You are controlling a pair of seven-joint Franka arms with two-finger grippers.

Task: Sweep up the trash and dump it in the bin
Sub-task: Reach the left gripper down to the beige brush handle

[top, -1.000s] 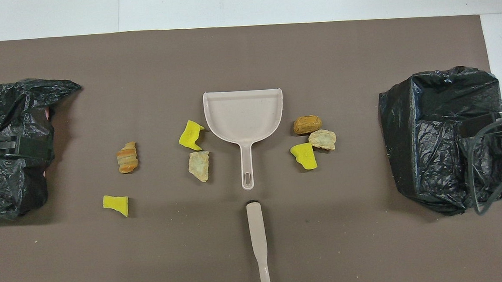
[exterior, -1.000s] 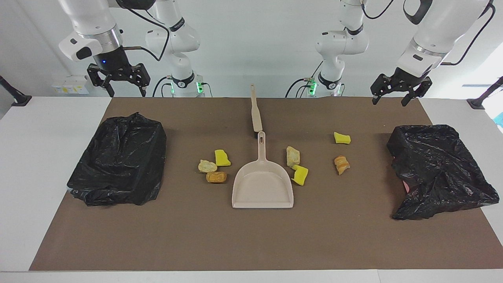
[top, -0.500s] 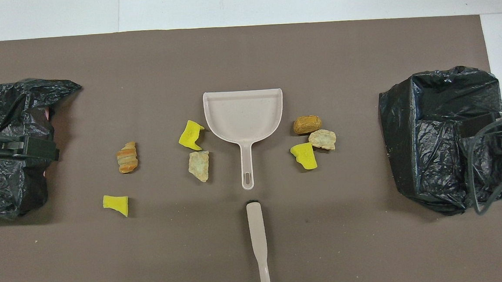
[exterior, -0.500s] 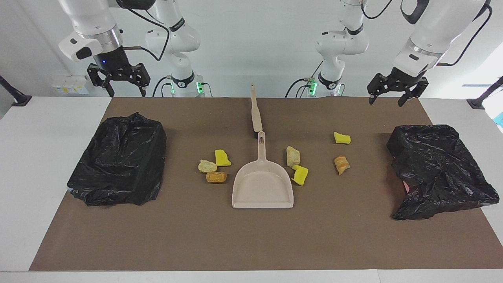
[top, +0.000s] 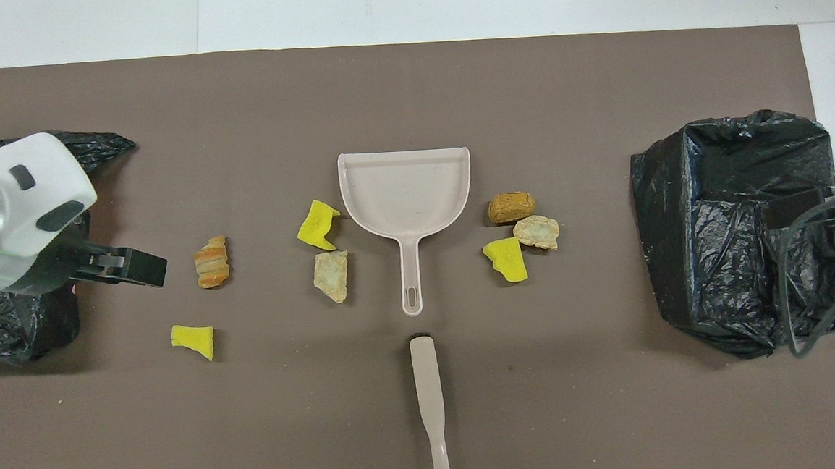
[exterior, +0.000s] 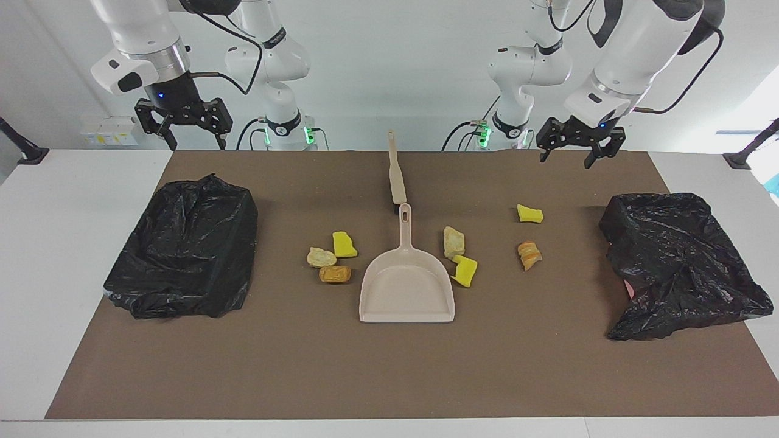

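My left gripper has to grab the beige brush [top: 428, 382] next near its middle, where the handle meets the broad head [top: 435, 432], because it is long and slim. Then it can sweep.
Several pieces of trash lie on the brown mat around a beige dustpan [exterior: 406, 292]: a yellow sponge chunk [exterior: 529, 213] and an orange bread lump [exterior: 529, 255] toward the left arm's end, a tan lump [exterior: 453, 241] and a yellow chunk [exterior: 465, 270] beside the pan, and a cluster of three [exterior: 333, 258] on its other flank. The beige brush handle [exterior: 395, 170] lies in line with the pan's handle, nearer the robots. My left gripper [exterior: 566, 161] hangs open and empty, high over the mat near the yellow chunk. My right gripper [exterior: 198, 145] waits open above the bin at its end.
Two bins lined with black bags stand on the mat, one [exterior: 185, 246] at the right arm's end and one [exterior: 678, 261] at the left arm's end. In the overhead view the left arm's wrist [top: 17, 212] covers part of its nearby bin [top: 2, 325].
The left gripper has swung from over its bin's end toward the table's middle, staying raised and open. The right arm, trash, dustpan and brush have not moved.
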